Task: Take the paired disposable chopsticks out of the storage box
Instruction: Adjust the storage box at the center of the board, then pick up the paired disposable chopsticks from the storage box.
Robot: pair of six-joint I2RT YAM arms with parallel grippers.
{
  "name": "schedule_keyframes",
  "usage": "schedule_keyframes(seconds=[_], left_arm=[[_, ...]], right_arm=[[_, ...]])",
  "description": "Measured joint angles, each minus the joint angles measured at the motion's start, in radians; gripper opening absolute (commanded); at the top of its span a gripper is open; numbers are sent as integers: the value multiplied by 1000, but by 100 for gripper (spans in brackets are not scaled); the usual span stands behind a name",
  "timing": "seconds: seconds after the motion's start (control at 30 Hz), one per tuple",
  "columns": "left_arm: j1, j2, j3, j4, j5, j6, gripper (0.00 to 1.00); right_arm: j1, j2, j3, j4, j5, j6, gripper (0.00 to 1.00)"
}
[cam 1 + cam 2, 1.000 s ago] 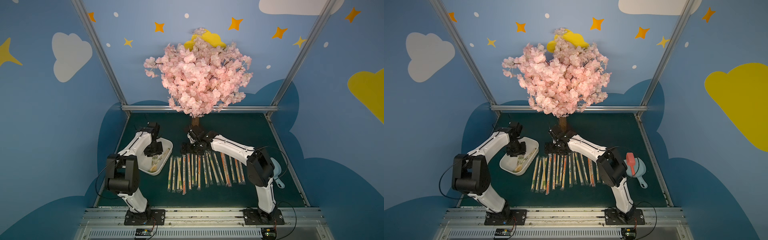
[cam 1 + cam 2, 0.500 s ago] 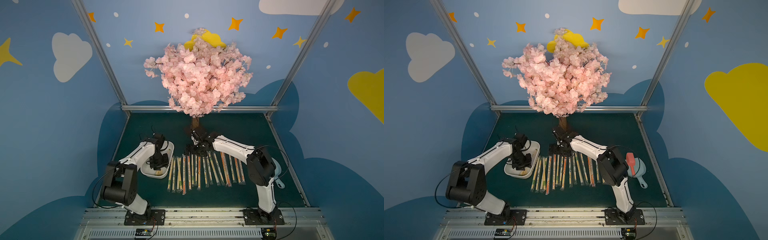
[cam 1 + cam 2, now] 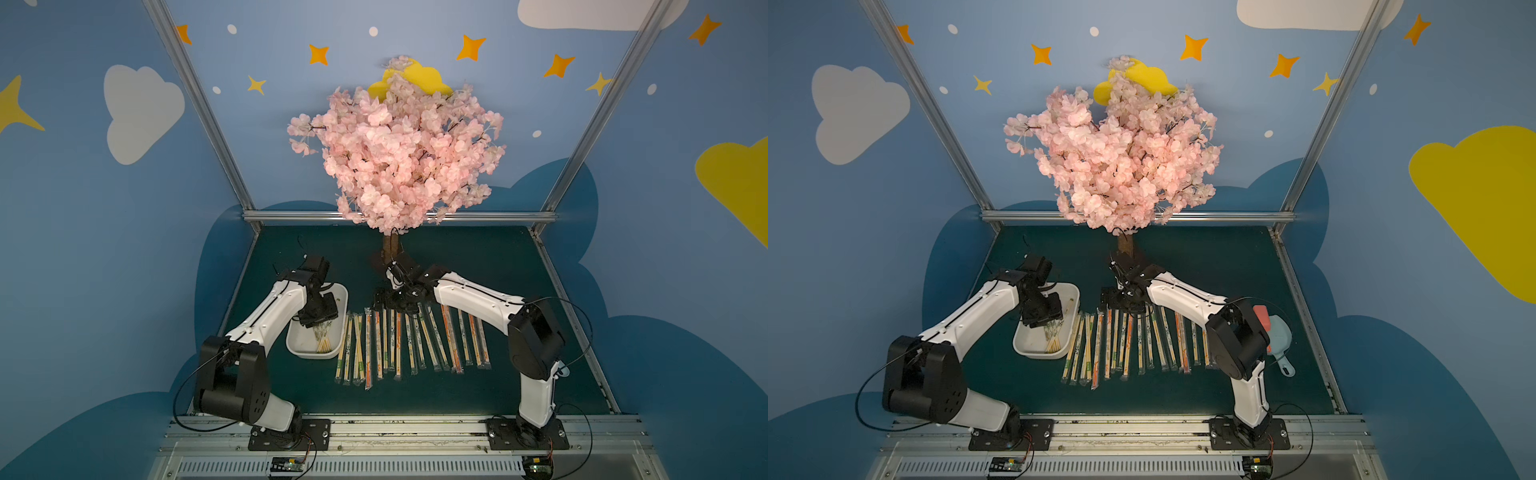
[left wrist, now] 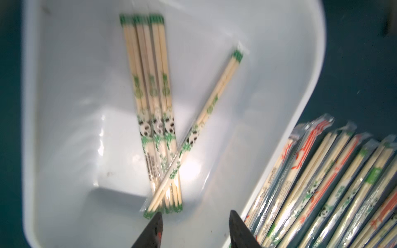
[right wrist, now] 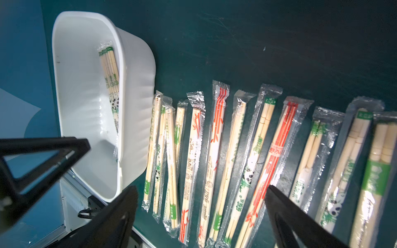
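My left gripper has to grip the slanting chopsticks across their long sides by the panda marks, to empty the storage box (image 4: 64, 111).
The white storage box (image 4: 64, 111) stands at the left of the green mat, seen in both top views (image 3: 301, 353) (image 3: 1030, 351). Several paired disposable chopsticks (image 4: 154, 120) with green panda marks lie in it, one slanting across the others. My left gripper (image 4: 195, 215) hovers above the box, open, with nothing between its fingers; one fingertip (image 4: 158, 216) is beside the pairs' near ends in the left wrist view. Many more sleeved pairs (image 3: 411, 345) lie in a row on the mat. My right gripper (image 5: 202, 191) hovers over that row's far ends (image 3: 397, 305), open wide and empty.
A pink blossom tree (image 3: 399, 158) stands at the back middle, its trunk (image 3: 390, 247) just behind the right gripper. A light-blue scoop with a red item (image 3: 1277, 336) lies at the right, behind the right arm. Metal frame rails edge the mat.
My left gripper has moved from the box's far end towards its near part and dropped lower, with its jaws a little wider. The right arm has hardly moved.
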Motion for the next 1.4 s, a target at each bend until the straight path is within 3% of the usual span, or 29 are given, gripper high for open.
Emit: schedule_keyframes(seconds=[0.13, 0.37, 1.07, 1.4], left_arm=[[18, 93, 74, 41, -44, 59, 48], [14, 240, 84, 103, -31, 178, 48], [-16, 375, 111, 121, -57, 266, 44], [-30, 417, 146, 112, -86, 280, 9]], right_arm=[[8, -3, -3, 8, 0, 13, 95], [48, -8, -16, 11, 5, 31, 95], [67, -26, -31, 12, 23, 38, 95], [67, -26, -18, 6, 31, 38, 95]])
